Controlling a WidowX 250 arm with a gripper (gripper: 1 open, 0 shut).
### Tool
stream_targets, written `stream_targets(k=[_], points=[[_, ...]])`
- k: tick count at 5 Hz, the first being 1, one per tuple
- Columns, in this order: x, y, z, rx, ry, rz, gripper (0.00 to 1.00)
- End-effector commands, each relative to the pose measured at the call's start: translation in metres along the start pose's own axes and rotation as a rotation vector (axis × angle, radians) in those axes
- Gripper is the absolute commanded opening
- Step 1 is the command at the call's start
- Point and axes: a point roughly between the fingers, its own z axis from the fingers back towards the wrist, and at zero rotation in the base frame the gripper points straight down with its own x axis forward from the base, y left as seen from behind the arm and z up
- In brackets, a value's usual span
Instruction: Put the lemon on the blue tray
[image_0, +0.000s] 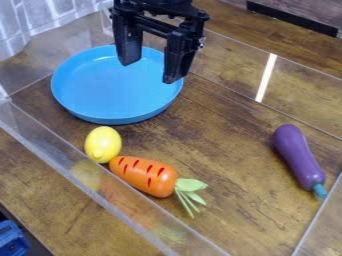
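Observation:
My gripper grabs the lemon by its rounded middle (103, 144) next, to put the lemon on the blue tray (94, 95).
The lemon (103, 143) is a small yellow oval lying on the wooden table, just in front of the blue tray (94, 95). The tray is a wide round blue dish at the left. My gripper (150, 62) hangs above the tray's right half, black, with its two fingers pointing down and standing apart. Nothing is between the fingers. The lemon lies well below and left of the gripper, apart from it.
An orange carrot (146, 175) with green leaves lies right beside the lemon. A purple eggplant (299, 155) rests at the right. Clear plastic walls (54, 150) fence the work area at the front, left and back.

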Motion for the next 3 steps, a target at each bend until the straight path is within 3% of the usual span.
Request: stream_targets(k=[1,2,3], points=[[0.006,0.0,-0.013,-0.005,0.013,0.051,1.0],[0.002,0.013,-0.031,0.002,0.014,0.02,1.0],[0.0,0.025,-0.038,0.006,0.015,-0.001,1.0]])
